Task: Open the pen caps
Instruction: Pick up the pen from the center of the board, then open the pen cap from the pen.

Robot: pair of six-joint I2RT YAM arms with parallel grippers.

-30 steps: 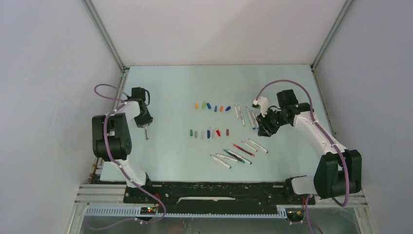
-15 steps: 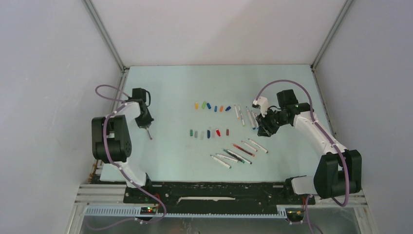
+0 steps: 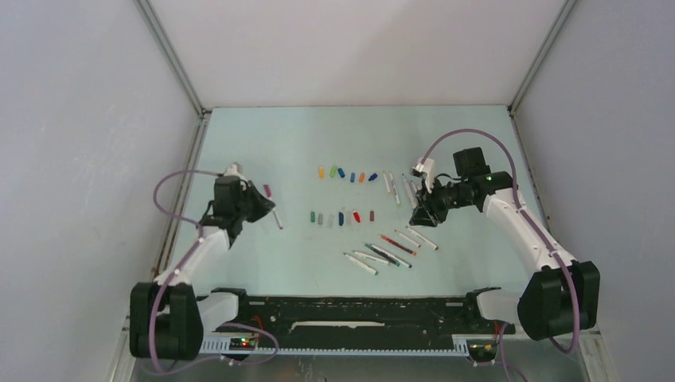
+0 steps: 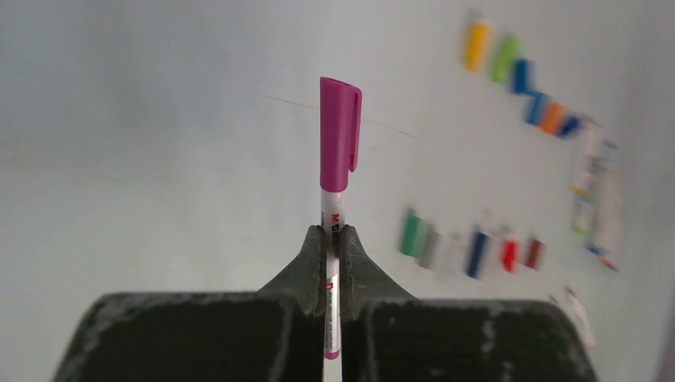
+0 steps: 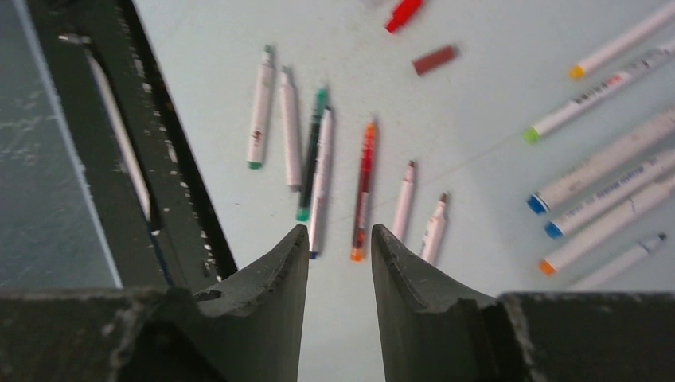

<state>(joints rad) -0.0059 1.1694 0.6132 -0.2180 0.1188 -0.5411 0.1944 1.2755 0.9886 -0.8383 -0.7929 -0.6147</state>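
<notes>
I should next use my right gripper to grab the white body's end [image 3: 278,222] opposite the pen's magenta cap, so that the cap stays free to open.
My left gripper [image 4: 333,235] is shut on the white barrel of a pen [image 4: 332,263] whose magenta cap [image 4: 341,131] is on and sticks out past the fingertips. From above, this pen [image 3: 274,210] is held over the table's left half by the left gripper [image 3: 263,204]. Loose pen caps lie in two rows: yellow [image 3: 321,171], green [image 3: 333,170], blues and orange behind; green [image 3: 311,216], grey, blue, red [image 3: 356,216] and brown in front. My right gripper [image 5: 340,232] is open and empty above uncapped pens [image 5: 364,187], right of the cap rows [image 3: 419,213].
A cluster of uncapped pens [image 3: 388,251] lies front of centre, and another bunch of white barrels [image 3: 402,189] sits beside the right gripper. A black rail [image 3: 358,306] runs along the near table edge. Grey walls enclose three sides.
The left gripper shut on the magenta-capped pen, and the arm swung right and forward, carrying the pen off the table. The right gripper shifted slightly left and nearer.
</notes>
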